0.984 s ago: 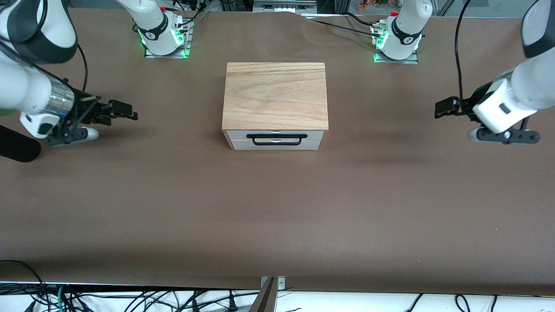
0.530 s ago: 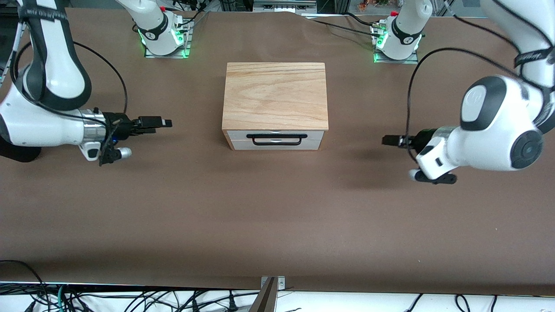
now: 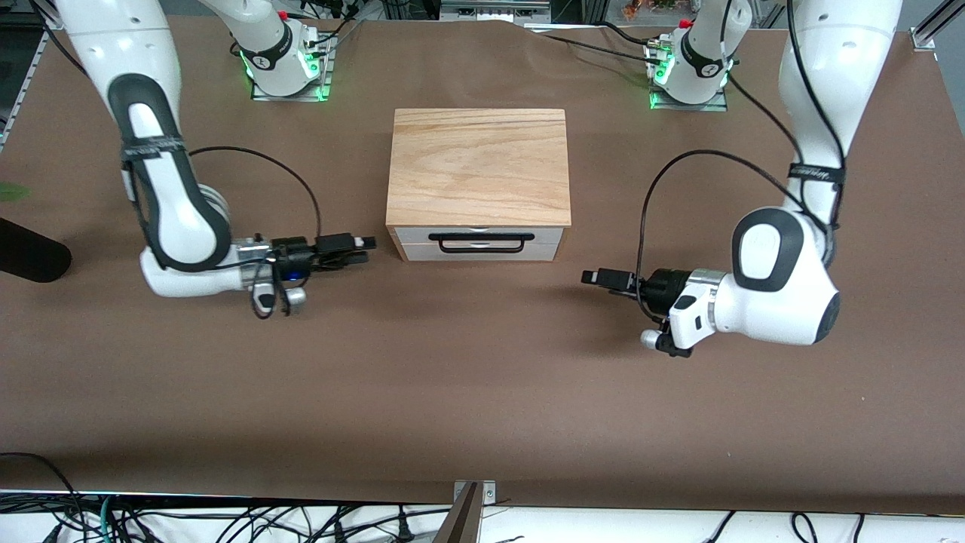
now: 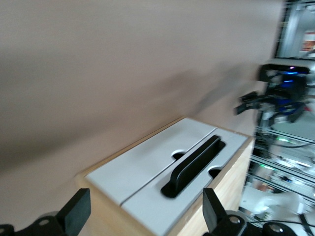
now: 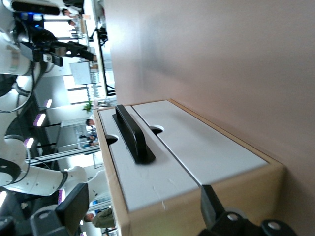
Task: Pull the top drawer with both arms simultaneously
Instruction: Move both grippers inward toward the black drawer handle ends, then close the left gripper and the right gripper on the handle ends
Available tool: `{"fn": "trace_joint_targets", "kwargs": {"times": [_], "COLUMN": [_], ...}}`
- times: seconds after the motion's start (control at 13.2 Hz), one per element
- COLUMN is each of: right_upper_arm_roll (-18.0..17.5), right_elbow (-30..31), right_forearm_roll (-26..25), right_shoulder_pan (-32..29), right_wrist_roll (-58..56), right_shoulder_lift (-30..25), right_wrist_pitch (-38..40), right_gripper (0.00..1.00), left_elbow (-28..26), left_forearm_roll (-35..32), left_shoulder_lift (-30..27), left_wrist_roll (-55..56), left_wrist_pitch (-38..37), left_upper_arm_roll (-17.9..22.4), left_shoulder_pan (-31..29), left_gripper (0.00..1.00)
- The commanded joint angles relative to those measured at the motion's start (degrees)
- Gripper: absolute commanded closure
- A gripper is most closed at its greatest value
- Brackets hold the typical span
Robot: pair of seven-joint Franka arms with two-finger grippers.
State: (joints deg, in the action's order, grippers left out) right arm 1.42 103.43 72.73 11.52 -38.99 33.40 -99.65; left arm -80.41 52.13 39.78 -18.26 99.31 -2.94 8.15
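The end of the black bar handle is the part my left gripper will grab next, to pull the top drawer.
The top drawer [image 3: 480, 233] is shut, its white front flush in the wooden cabinet [image 3: 478, 166], with the thick black bar handle [image 3: 480, 243] across it. My right gripper [image 3: 366, 249] is open, low over the table beside the cabinet's front corner at the right arm's end. My left gripper [image 3: 595, 277] is open, low over the table off the front corner at the left arm's end. The left wrist view shows the top drawer [image 4: 147, 201], the handle [image 4: 194, 164] and open fingers [image 4: 74, 214]. The right wrist view shows the drawer [image 5: 147, 182], the handle [image 5: 130, 130] and open fingers [image 5: 74, 201].
The lower white drawer front [image 3: 480, 255] sits under the top one. Brown table cover [image 3: 482, 377] spreads all round the cabinet. Arm bases [image 3: 283, 64] [image 3: 690, 72] stand at the table's top edge. Cables hang off the edge nearest the camera.
Both arms have swung in from the table's ends and dropped low, bringing both grippers close to the cabinet's front corners. The drawer has not moved.
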Motion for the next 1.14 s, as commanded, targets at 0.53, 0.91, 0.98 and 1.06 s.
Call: {"fn": "trace_joint_targets", "kwargs": {"times": [0.53, 0.91, 0.98, 1.06], "right_upper_arm_roll": [0.17, 0.17, 0.08, 0.16], "right_elbow": [2.83, 2.83, 2.74, 2.48], "right_forearm_roll": [15.68, 16.30, 16.30, 16.30], "right_shoulder_pan": [8.60, 9.83, 9.83, 9.83], "right_wrist_roll": [-13.65, -14.18, -14.19, -14.36], "right_shoulder_lift": [4.04, 4.66, 4.57, 4.57], "right_wrist_pitch": [-4.24, -4.33, -4.24, -4.32], "right_gripper": [0.34, 0.62, 0.64, 0.68], "left_elbow": [-8.95, -16.61, -17.66, -18.55], "left_forearm_roll": [26.95, 34.16, 35.75, 36.72], "left_shoulder_lift": [5.31, 4.61, 4.61, 4.61], "left_wrist_roll": [-31.19, -41.31, -42.64, -43.87], "left_wrist_pitch": [0.88, 0.27, 0.27, 0.27], "left_upper_arm_roll": [0.39, -1.18, -1.71, -1.80], "left_shoulder_pan": [3.71, 4.86, 4.94, 5.12], "left_gripper": [0.00, 0.02, 0.02, 0.03]}}
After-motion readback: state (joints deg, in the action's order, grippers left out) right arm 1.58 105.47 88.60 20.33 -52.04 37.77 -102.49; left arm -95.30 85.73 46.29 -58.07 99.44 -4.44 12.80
